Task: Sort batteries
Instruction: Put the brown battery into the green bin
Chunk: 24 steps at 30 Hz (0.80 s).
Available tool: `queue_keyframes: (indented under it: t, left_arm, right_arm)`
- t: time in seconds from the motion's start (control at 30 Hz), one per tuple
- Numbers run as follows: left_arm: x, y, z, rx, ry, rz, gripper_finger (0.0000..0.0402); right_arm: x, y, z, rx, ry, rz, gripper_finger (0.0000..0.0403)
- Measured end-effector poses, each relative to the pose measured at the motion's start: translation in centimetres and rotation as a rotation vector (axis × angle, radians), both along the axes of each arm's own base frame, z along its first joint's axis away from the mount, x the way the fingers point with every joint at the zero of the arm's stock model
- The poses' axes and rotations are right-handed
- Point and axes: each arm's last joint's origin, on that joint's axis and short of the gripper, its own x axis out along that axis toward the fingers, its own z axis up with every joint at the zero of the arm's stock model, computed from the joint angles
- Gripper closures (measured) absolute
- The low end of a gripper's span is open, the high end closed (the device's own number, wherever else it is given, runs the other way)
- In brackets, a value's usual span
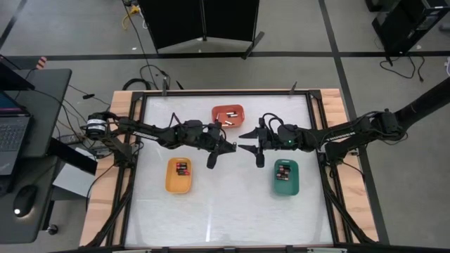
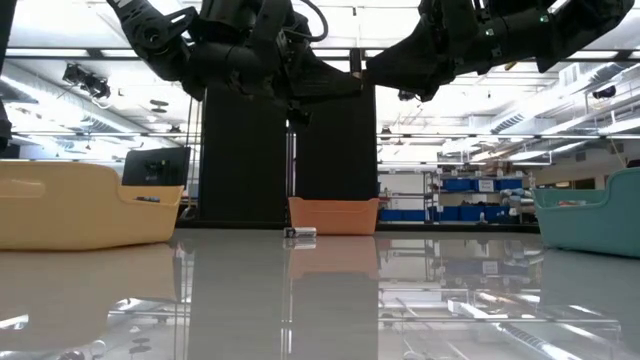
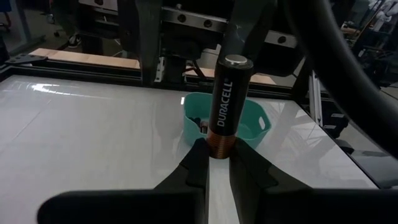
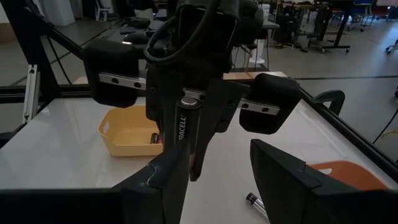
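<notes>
The Duracell battery needs to be sorted into the green tray, so my right gripper should next grab it by its silvery-end with the cap [image 4: 189,107].
My left gripper [image 3: 217,154] is shut on a black and copper Duracell battery [image 3: 225,102] above the middle of the table, between the three trays. My right gripper [image 4: 214,152] faces it from the table's right, open. One of its fingers is close to the battery's free end [image 4: 186,127]; I cannot tell whether they touch. In the high view the two grippers [image 1: 230,145] [image 1: 246,140] meet tip to tip. Another battery [image 2: 300,234] lies on the table in front of the orange tray [image 2: 333,214]. My left gripper pinches the battery's copper-coloured end [image 3: 219,144] between its two fingertips. The fingers come from the table's left and lie across the battery. The battery sticks up from them, lifted clear of the table, silvery end cap [image 3: 235,60] uppermost.
The orange tray [image 1: 228,114] sits at the far middle, the yellow tray [image 1: 179,176] near left, the green tray [image 1: 286,177] near right, each with batteries inside. A dark frame [image 1: 320,140] borders the white table. Bare table surface lies toward the near edge.
</notes>
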Motion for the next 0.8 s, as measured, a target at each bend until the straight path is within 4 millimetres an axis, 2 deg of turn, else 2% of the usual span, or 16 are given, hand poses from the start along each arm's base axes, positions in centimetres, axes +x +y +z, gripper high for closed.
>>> queue_keyframes:
  t: [0.57,0.8]
  left_arm:
    - [0.01,0.01,0.08,0.002,-0.008,0.004,0.0358]
    - [0.04,0.01,0.24,0.003,-0.026,0.004,0.0358]
  right_arm:
    - [0.06,0.02,0.35,0.012,-0.039,0.004,0.0222]
    - [0.13,0.37,0.90,0.053,-0.098,0.109,0.0224]
